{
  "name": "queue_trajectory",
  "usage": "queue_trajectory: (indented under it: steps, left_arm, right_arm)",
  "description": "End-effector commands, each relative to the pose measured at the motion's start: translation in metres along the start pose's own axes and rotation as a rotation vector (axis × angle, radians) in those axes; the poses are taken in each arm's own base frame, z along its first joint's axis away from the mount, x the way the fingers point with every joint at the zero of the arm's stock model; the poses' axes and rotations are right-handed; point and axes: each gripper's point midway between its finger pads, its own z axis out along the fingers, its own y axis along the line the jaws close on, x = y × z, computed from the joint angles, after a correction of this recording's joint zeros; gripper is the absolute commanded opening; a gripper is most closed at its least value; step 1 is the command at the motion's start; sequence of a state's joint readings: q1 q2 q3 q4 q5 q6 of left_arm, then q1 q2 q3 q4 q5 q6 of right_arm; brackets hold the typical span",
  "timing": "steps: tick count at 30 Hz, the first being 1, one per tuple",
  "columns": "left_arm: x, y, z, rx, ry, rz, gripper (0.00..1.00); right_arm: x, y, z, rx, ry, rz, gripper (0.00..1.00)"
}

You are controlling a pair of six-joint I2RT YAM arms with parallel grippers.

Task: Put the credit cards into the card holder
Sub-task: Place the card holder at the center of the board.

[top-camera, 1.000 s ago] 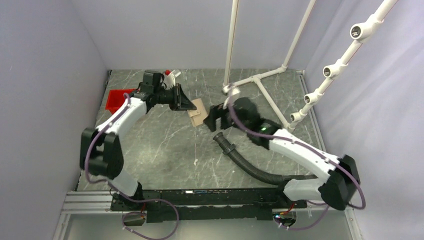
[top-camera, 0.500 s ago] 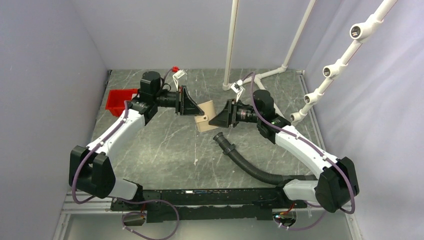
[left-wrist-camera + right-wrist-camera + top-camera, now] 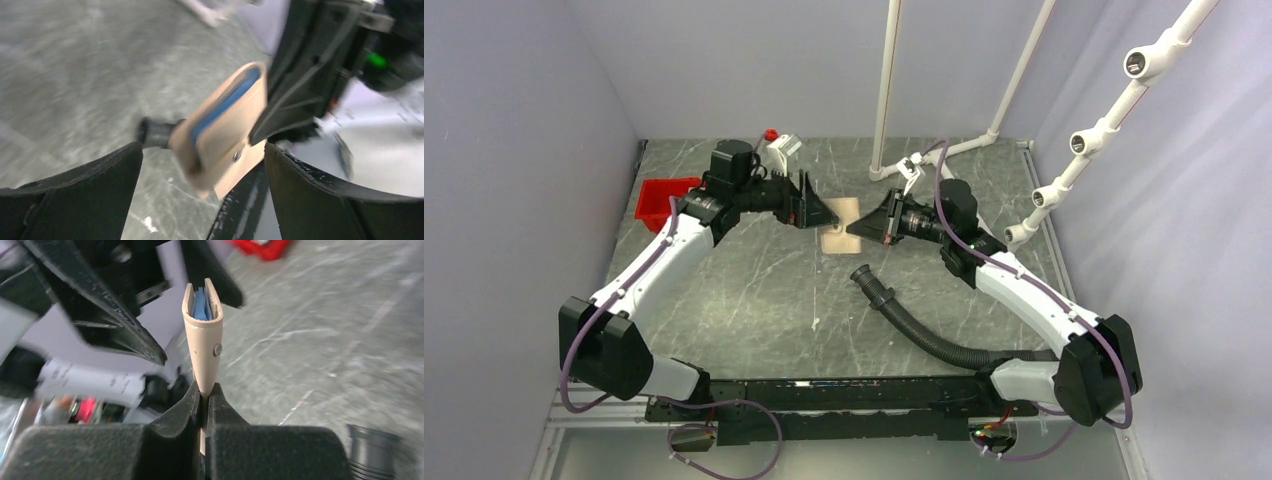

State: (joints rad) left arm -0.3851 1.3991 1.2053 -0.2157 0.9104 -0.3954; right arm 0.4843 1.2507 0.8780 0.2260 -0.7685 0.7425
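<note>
My left gripper grabs the card holder by its strap tab (image 3: 838, 229) (image 3: 236, 156) next, which leaves the card holder's opening free to take credit cards.
The tan card holder (image 3: 840, 222) hangs in the air above the table's middle, with my right gripper (image 3: 854, 229) shut on its lower edge. In the right wrist view the card holder (image 3: 202, 347) stands upright out of the closed right gripper (image 3: 205, 390), and a blue credit card (image 3: 201, 305) shows in its open mouth. My left gripper (image 3: 817, 212) is open just left of it. In the left wrist view the card holder (image 3: 220, 130) with the blue card (image 3: 227, 100) sits just beyond the wide-open left gripper (image 3: 202, 150), untouched. No other credit cards are in view.
A red bin (image 3: 660, 200) sits at the table's left edge. A black corrugated hose (image 3: 914, 320) lies across the table below the right gripper. White pipe framing (image 3: 944, 160) stands at the back right.
The right gripper has shut on the card holder's edge. The left gripper, which held the holder, has let go and opened wide. Both grippers and the holder rose and shifted slightly.
</note>
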Motion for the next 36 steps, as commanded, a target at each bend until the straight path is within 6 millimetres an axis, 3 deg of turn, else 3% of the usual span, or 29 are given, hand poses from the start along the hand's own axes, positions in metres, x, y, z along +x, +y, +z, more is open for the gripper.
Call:
queue_trajectory:
  steps: [1,5,9,15,20,26,32,36]
  left_arm:
    - [-0.014,0.07,-0.037,-0.548,-0.082,-0.058,0.93]
    - [-0.015,0.076,-0.044,-0.614,-0.113,-0.061,0.78]
    - [-0.01,0.064,-0.028,-0.512,-0.093,-0.075,0.63]
    - [-0.006,0.062,-0.019,-0.477,-0.055,-0.098,0.41]
    - [-0.005,0.058,-0.016,-0.455,-0.057,-0.09,0.55]
    - [0.005,0.066,-0.008,-0.485,-0.022,-0.106,0.49]
    - [0.01,0.072,-0.007,-0.526,-0.007,-0.114,0.53]
    - [0.011,0.075,-0.007,-0.54,-0.006,-0.12,0.5]
  right_arm:
    - [-0.042,-0.049,-0.008,0.415,-0.299,0.035,0.0]
    - [-0.043,-0.053,0.006,0.54,-0.353,-0.011,0.0]
    - [-0.047,-0.047,0.025,0.561,-0.348,-0.046,0.0]
    - [-0.049,-0.048,0.039,0.588,-0.341,-0.064,0.0]
    - [-0.044,-0.046,0.053,0.577,-0.316,-0.071,0.0]
    - [-0.039,-0.034,0.066,0.553,-0.305,-0.088,0.0]
    - [-0.036,-0.023,0.074,0.544,-0.303,-0.106,0.0]
    - [-0.034,-0.015,0.079,0.523,-0.299,-0.111,0.0]
